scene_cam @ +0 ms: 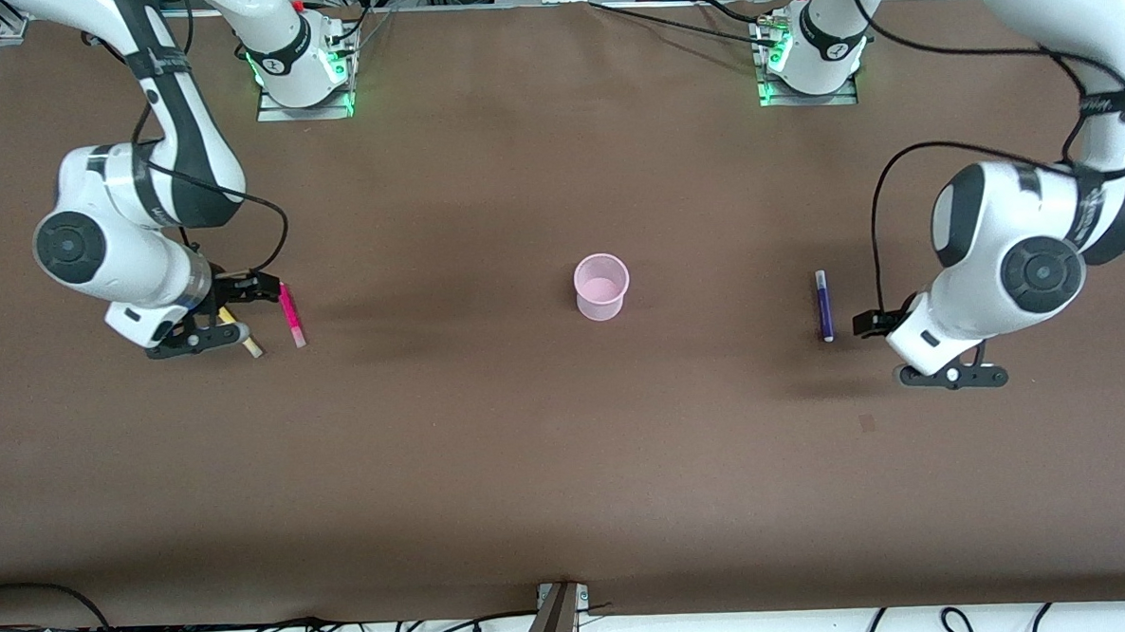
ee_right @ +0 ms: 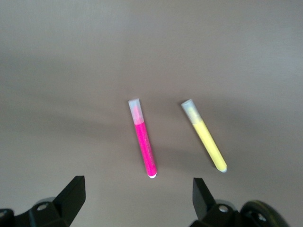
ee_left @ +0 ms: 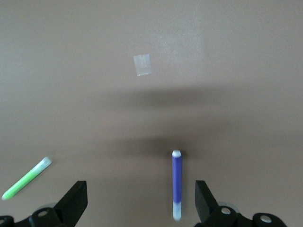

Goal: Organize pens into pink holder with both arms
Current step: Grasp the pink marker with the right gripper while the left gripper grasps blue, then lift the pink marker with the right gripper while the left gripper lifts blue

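Note:
My right gripper will go to the magenta pen and grab its pink body (scene_cam: 288, 309). The pen's tip with the cap will then be free to go into the pink holder (scene_cam: 601, 286).
The pink holder (scene_cam: 601, 286) stands upright at mid-table. The magenta pen (scene_cam: 291, 315) and yellow pen (scene_cam: 243, 336) lie side by side toward the right arm's end. My right gripper (scene_cam: 225, 315) hangs open over the yellow pen, which it partly hides. Its wrist view shows the magenta pen (ee_right: 144, 142) and yellow pen (ee_right: 206, 137) ahead of the open, empty gripper (ee_right: 137, 198). The purple-blue pen (scene_cam: 823, 305) lies toward the left arm's end. My left gripper (scene_cam: 910, 348) is open beside it. Its wrist view shows the purple pen (ee_left: 176, 184) between the fingers (ee_left: 204, 201) and the green pen (ee_left: 26, 178) outside them.
A small pale tape patch (ee_left: 142, 65) sticks to the brown table ahead of the left gripper. Cables and a metal bracket (scene_cam: 557, 620) line the table edge nearest the front camera. The green pen is hidden under the left arm in the front view.

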You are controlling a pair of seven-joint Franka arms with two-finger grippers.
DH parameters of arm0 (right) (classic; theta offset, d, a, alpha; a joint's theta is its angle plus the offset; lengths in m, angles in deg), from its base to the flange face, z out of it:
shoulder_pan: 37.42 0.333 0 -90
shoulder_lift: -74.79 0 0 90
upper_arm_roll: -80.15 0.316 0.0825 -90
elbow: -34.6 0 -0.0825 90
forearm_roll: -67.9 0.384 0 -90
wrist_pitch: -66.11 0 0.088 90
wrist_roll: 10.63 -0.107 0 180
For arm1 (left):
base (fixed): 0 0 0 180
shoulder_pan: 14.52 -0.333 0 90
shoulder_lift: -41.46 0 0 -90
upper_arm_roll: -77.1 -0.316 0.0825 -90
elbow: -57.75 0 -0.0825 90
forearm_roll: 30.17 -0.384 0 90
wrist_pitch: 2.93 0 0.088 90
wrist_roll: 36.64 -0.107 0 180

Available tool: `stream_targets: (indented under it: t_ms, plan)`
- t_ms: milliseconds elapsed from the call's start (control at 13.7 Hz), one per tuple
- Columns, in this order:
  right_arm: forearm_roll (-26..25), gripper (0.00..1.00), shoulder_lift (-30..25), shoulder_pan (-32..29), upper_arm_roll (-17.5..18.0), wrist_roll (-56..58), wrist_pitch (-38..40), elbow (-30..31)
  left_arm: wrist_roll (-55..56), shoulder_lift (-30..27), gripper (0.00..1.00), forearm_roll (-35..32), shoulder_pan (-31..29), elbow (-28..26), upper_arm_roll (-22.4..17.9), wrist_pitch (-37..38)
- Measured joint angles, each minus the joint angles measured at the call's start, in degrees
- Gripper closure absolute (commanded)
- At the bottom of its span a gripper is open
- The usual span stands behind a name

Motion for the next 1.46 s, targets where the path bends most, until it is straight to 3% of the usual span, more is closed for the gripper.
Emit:
stream_targets:
  t_ms: [220, 366, 805, 1024, 1463]
  plan:
    - [0.0, 0.02, 0.6, 0.1, 0.0, 2.4, -7.8, 6.3, 0.0, 2.5, 0.00, 0.0, 0.0, 0.0, -0.1, -1.7]
    - [0.0, 0.10, 1.4, 0.1, 0.0, 3.6, -11.8, 8.7, 0.0, 3.5, 0.00, 0.0, 0.0, 0.0, -0.1, -1.9]
    - [-0.1, 0.54, 5.5, 0.1, 0.0, 3.9, -20.7, 12.1, 0.0, 8.7, 0.00, 0.0, 0.0, -0.2, -0.1, -6.1]
    - [-0.1, 0.58, 5.7, 0.1, 0.0, 3.9, -21.0, 12.1, -0.1, 12.0, 0.00, 0.0, 0.0, -0.4, -0.1, -7.6]
    - [-0.1, 0.58, 5.9, 0.1, 0.0, 4.1, -21.1, 12.1, -0.1, 11.6, 0.00, 0.0, 0.4, -3.9, 0.5, -7.6]
